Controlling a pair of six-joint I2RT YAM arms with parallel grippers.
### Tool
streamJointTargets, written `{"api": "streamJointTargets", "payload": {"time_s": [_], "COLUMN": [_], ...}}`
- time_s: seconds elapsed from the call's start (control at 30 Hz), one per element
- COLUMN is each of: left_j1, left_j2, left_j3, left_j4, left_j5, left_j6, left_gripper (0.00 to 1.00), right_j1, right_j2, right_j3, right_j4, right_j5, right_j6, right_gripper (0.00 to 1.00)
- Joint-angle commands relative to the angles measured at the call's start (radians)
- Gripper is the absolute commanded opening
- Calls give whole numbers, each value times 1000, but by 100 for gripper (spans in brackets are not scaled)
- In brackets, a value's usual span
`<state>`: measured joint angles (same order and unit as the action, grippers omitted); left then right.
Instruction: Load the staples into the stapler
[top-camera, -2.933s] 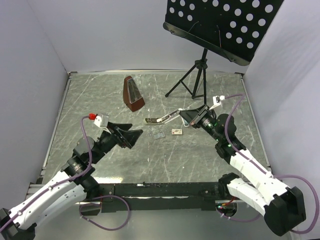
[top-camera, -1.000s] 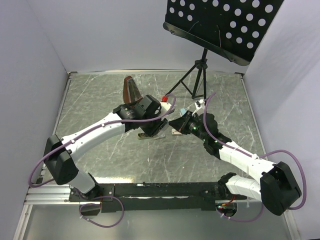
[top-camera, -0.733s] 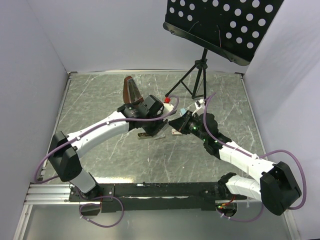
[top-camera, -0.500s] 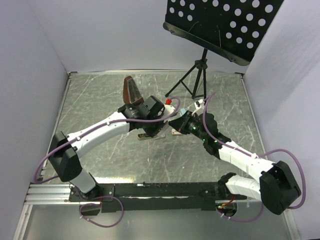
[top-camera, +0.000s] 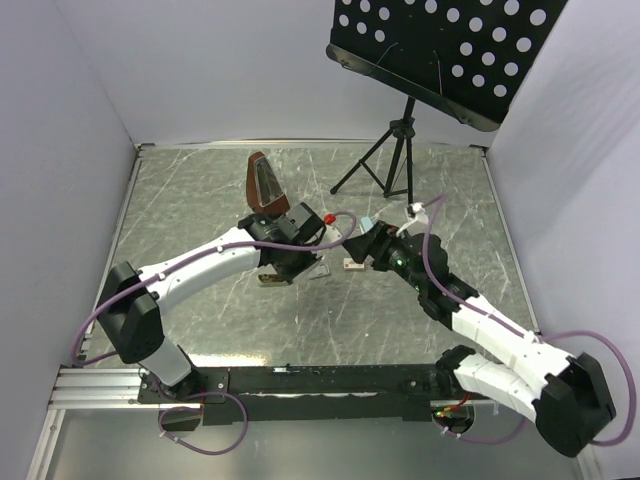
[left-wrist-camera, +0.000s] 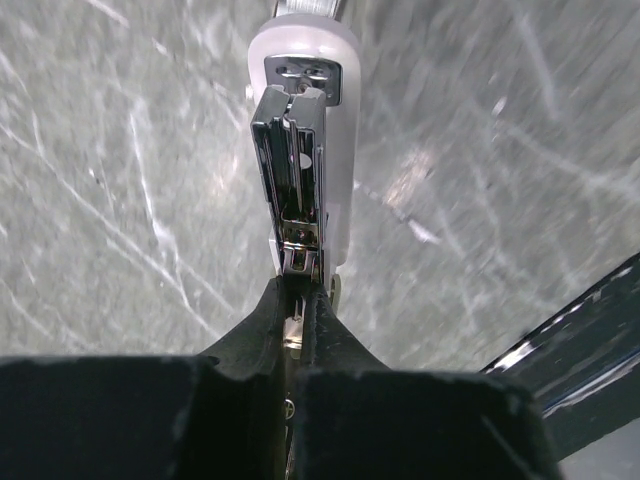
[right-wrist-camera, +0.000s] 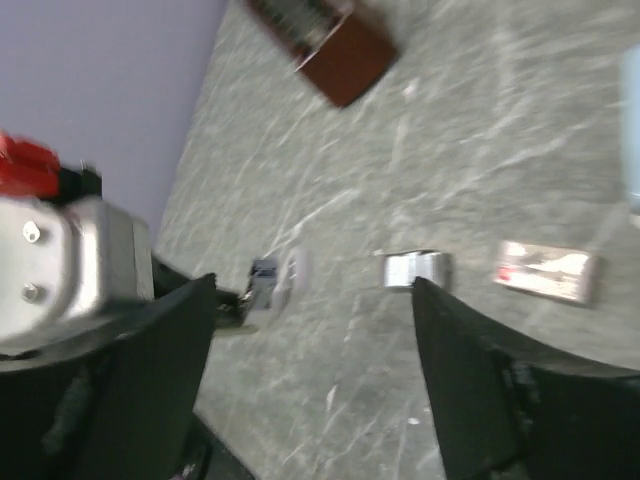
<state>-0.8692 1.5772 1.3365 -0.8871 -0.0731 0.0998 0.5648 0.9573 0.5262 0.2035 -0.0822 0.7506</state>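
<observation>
The stapler's pale body is above the table and would fall if I opened now, so my left gripper should keep holding the stapler, lower it about 8 cm and bring it about 5 cm back toward my base first, then let go.
My left gripper (left-wrist-camera: 297, 292) is shut on the stapler (left-wrist-camera: 300, 150), pinching the near end of its chrome magazine. Its pale body points away from the wrist, just above the table. In the top view that gripper (top-camera: 285, 267) sits mid-table, with the stapler (top-camera: 270, 281) poking out to the left. My right gripper (right-wrist-camera: 312, 283) hangs open and empty to its right; in the top view it (top-camera: 362, 244) is just above the cream-tan staple box (top-camera: 352, 265). From the right wrist the box (right-wrist-camera: 548, 270) lies flat. The staples themselves are beside it.
A small silvery block of staples (right-wrist-camera: 417, 268) lies between the stapler and the box, also seen from above (top-camera: 320, 270). A brown metronome (top-camera: 266, 187) stands behind the left gripper. A black music stand (top-camera: 400, 150) rises at the back right. Walls enclose the table.
The right gripper has opened and moved down. The left gripper has shut on the stapler and moved it left and toward the near edge.
</observation>
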Motion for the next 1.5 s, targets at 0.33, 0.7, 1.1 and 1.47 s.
{"api": "streamJointTargets", "payload": {"time_s": [0.33,0.7,1.1,1.47], "left_j1": [-140,-194,-211,-212], "left_j2": [98,198,236,165], "left_j3": [-89,-102,-60,-40], "left_j4": [-82,-93,-124,-78], "left_j5": [-151,-137,-171,-232], "left_j6": [113,133,123,141], "left_gripper": [2,7,45,69], "right_j1": [-31,-32,-36,-34], "right_j2": [-252,-212,-212,-233], "right_j3": [-91,-112,-120,-84], "right_j4": [-260,-210,-207,-197], "right_j5": [424,372,360,363], "right_j6": [-82,-77,-109,-226], "right_gripper": [98,98,98,98]}}
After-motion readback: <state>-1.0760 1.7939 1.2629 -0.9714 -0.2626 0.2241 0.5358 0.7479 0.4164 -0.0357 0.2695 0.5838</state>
